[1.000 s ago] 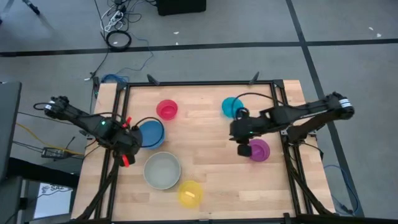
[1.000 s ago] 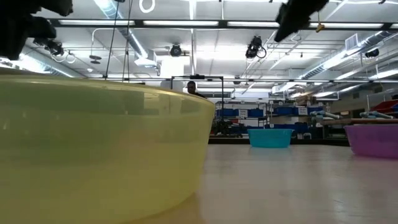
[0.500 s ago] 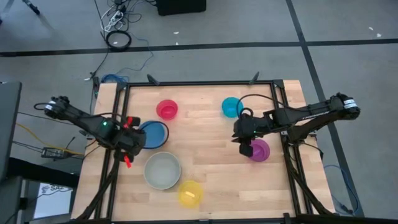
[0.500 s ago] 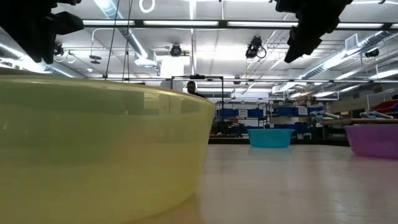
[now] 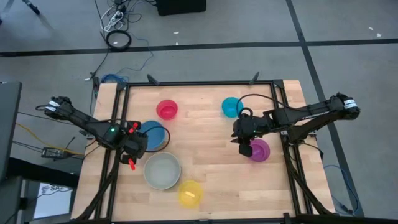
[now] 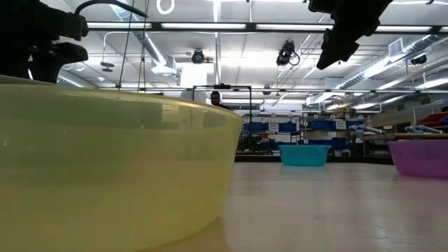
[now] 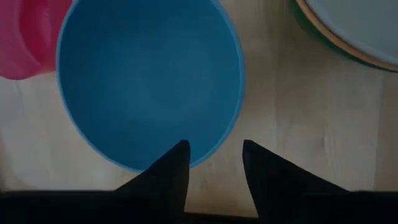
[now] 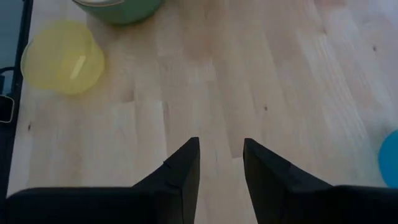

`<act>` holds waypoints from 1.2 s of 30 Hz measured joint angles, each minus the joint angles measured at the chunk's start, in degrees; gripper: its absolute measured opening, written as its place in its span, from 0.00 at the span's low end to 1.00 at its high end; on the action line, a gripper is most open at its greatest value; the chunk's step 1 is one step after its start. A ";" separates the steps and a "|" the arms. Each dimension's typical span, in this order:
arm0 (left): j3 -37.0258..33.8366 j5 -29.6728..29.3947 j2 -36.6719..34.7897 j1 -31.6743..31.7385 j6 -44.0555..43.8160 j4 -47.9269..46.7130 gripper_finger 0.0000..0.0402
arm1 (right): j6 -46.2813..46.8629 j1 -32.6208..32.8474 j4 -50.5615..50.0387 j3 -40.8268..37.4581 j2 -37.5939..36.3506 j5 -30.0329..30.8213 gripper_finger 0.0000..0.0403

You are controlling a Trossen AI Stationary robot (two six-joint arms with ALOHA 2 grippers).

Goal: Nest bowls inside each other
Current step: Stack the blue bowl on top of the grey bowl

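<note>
The blue bowl needs to go inside the grey bowl (image 5: 162,170). My left gripper should grab the blue bowl by its rim next for that.
The blue bowl (image 5: 153,134) (image 7: 146,81) stands on its base at the table's left. My left gripper (image 5: 134,149) (image 7: 214,144) hangs open over its near rim, one finger above the inside and one outside; I cannot tell whether it touches. Beside it, the grey bowl (image 5: 162,170) sits nested in an orange and a green one (image 7: 317,43). The pink-red bowl (image 5: 166,110), cyan bowl (image 5: 231,106), purple bowl (image 5: 260,150) and yellow bowl (image 5: 190,193) stand apart. My right gripper (image 5: 244,148) (image 8: 221,142) is open above bare wood, just left of the purple bowl.
A black frame (image 5: 199,83) runs round the wooden table top. Bare wood (image 5: 211,162) lies in the middle between the bowls. In the low view the yellow bowl (image 6: 105,168) fills the foreground. Cables lie on the floor beyond the far edge.
My left gripper has sunk toward the blue bowl's near rim and rolled about its own axis. My right gripper has come down a little next to the purple bowl, then kept still. No bowl has moved.
</note>
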 joint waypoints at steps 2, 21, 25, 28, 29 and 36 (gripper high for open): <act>-0.72 0.43 0.00 0.00 0.01 1.06 0.41 | 0.00 -0.20 0.02 0.00 0.00 -0.42 0.28; -7.78 0.85 0.00 0.13 -3.46 10.43 0.41 | -0.47 -0.20 0.18 0.00 0.02 -0.42 0.28; -9.18 1.06 0.00 0.13 -7.38 11.55 0.41 | -0.48 -0.20 0.20 0.00 0.02 -0.42 0.29; -10.72 1.89 0.74 0.13 -9.29 13.68 0.41 | -0.49 -0.20 0.18 0.00 0.02 -0.41 0.28; -11.18 1.93 1.18 0.13 -10.02 13.98 0.41 | -0.50 -0.20 0.20 0.00 0.02 -0.40 0.28; -12.17 1.60 5.73 0.15 -17.79 14.97 0.36 | -0.91 -0.20 0.21 0.00 0.02 -0.38 0.28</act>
